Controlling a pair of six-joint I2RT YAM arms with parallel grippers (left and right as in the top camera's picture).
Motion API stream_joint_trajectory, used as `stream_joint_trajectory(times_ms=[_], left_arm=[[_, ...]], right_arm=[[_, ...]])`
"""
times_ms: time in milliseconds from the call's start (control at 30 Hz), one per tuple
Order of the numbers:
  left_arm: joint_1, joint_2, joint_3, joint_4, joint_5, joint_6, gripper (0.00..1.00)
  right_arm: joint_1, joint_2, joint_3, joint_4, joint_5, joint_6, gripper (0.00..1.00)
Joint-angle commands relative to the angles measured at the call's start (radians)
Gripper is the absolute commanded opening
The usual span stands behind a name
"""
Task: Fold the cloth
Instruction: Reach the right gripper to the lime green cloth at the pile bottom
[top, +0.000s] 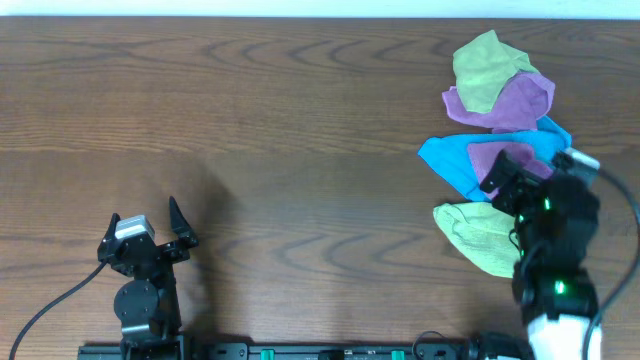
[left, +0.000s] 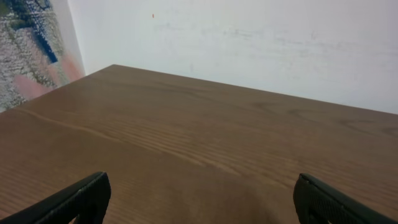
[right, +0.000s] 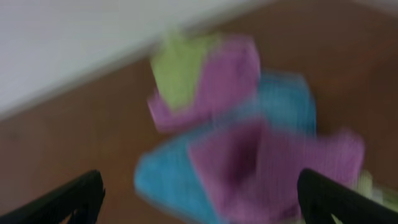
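My right gripper grabs the front yellow-green cloth's edge (top: 488, 208) (right: 365, 186) beside the purple cloth next. The rest then spreads free for folding.
Several crumpled cloths lie in a heap at the right of the table. A yellow-green cloth (top: 483, 70) and a purple cloth (top: 517, 103) are at the far end. A blue cloth (top: 450, 158) lies under another purple cloth (top: 490, 158), and a second yellow-green cloth (top: 478, 235) is nearest the front. My right gripper (top: 507, 180) is open, over the nearer purple cloth (right: 273, 165) and holding nothing; its wrist view is blurred. My left gripper (top: 146, 228) is open and empty at the front left, over bare wood (left: 199, 155).
The wooden table (top: 250, 130) runs to a white wall at the far edge (left: 249, 37). A black cable (top: 622, 215) trails by the right arm.
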Motion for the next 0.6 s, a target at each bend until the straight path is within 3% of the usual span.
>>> stream_joint_trajectory(times_ms=[0, 333, 567], left_arm=[[0.004, 0.0, -0.018, -0.045, -0.035, 0.018, 0.95], [0.004, 0.0, -0.018, -0.045, -0.035, 0.018, 0.95], [0.004, 0.0, -0.018, -0.045, -0.035, 0.018, 0.95]], right_arm=[[-0.006, 0.091, 0.08, -0.105, -0.01, 0.113, 0.99], [-0.053, 0.317, 0.099, -0.364, 0.032, 0.216, 0.93], [-0.112, 0.412, 0.099, -0.375, 0.122, 0.216, 0.9]])
